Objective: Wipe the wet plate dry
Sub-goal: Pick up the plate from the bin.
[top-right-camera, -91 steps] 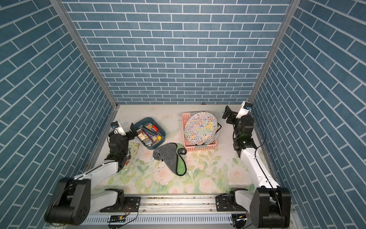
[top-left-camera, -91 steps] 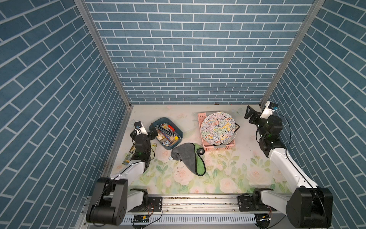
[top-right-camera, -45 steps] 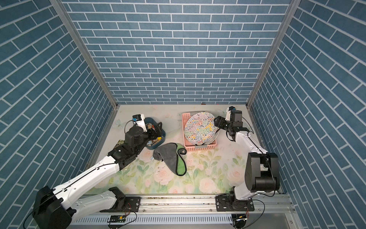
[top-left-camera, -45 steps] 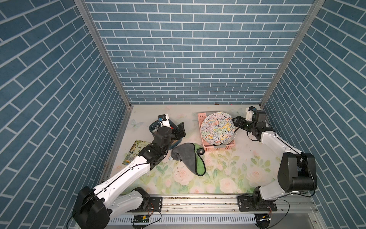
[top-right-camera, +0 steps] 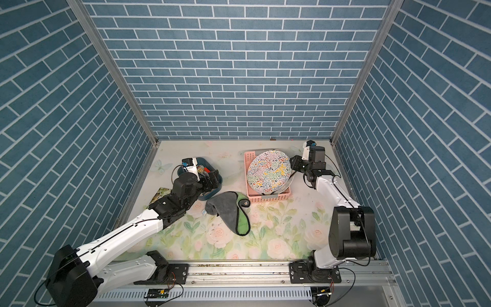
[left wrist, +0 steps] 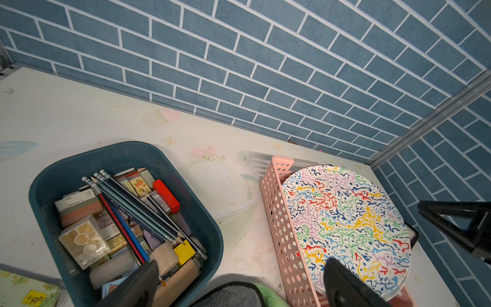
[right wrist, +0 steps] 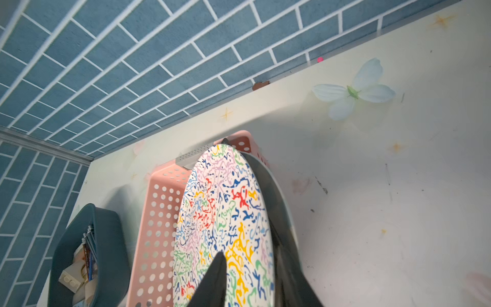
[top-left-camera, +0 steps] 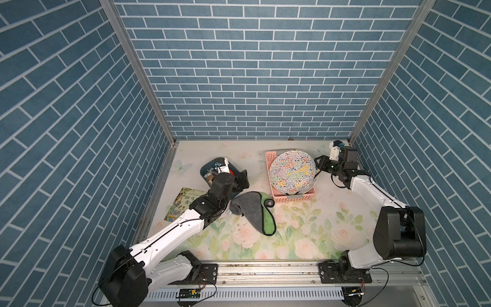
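Observation:
Next, my left gripper takes the cloth (top-left-camera: 252, 210) by its grey far edge, leaving the rest loose to wipe the wet plate dry.
The plate (top-left-camera: 292, 172) (top-right-camera: 268, 171), white with coloured squiggles, leans on edge in a pink basket (top-left-camera: 295, 198). My right gripper (top-left-camera: 317, 166) (right wrist: 249, 255) is at its right rim. One finger lies over the patterned face and the other sits behind the rim, not yet shut on the plate. A grey and green cloth (top-left-camera: 252, 210) (top-right-camera: 229, 210) lies crumpled on the table in front of the basket. My left gripper (top-left-camera: 243, 178) (left wrist: 241, 261) hovers open just behind the cloth's far edge, with nothing between its fingers.
A dark blue bin (left wrist: 127, 148) of pencils, erasers and blocks stands left of the basket, under my left wrist. A grey dish (right wrist: 281, 199) leans behind the plate. A green book (top-left-camera: 183, 202) lies by the left wall. The back wall is close behind the basket.
My left arm has swung in from the left wall to the cloth and bin. My right arm has reached the plate's rim, and its jaws have narrowed around it.

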You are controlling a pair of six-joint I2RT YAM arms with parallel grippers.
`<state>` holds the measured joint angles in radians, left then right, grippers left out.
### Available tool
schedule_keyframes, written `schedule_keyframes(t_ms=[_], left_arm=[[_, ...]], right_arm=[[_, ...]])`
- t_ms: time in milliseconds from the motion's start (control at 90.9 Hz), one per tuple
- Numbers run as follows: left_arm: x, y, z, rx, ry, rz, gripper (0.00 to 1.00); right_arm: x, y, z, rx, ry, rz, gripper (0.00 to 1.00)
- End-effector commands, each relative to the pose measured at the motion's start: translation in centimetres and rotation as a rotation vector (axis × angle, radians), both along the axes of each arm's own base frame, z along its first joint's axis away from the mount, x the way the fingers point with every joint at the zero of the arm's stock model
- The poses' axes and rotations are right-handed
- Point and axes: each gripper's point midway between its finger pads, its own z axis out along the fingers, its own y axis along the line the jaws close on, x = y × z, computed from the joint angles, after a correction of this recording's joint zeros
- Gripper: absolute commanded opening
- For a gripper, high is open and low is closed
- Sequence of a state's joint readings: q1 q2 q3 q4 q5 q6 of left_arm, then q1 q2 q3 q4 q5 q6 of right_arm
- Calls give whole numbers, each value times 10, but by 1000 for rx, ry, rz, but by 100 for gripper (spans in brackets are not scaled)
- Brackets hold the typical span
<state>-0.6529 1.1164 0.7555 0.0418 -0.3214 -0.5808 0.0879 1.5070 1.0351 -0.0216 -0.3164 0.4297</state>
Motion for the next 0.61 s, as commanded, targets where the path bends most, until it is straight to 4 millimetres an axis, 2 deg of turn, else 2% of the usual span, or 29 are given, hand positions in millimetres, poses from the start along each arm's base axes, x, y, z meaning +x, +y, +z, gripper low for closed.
schedule_keyframes(t_ms=[0,132,440,594], left_arm=[[0,0,-3,0,2,10,100],[0,-1,-5,-2,7,9,100],[-1,1,-11,3,16,20,100],[-8,-6,-27,15,53,-14,100]], right_arm=[[-4,6,-4,-1,4,23,36],[-5,11,-22,9,72,41,38],[-12,11,-60,-10,192,31,43],[-13,23,-75,-4,252,105,48]])
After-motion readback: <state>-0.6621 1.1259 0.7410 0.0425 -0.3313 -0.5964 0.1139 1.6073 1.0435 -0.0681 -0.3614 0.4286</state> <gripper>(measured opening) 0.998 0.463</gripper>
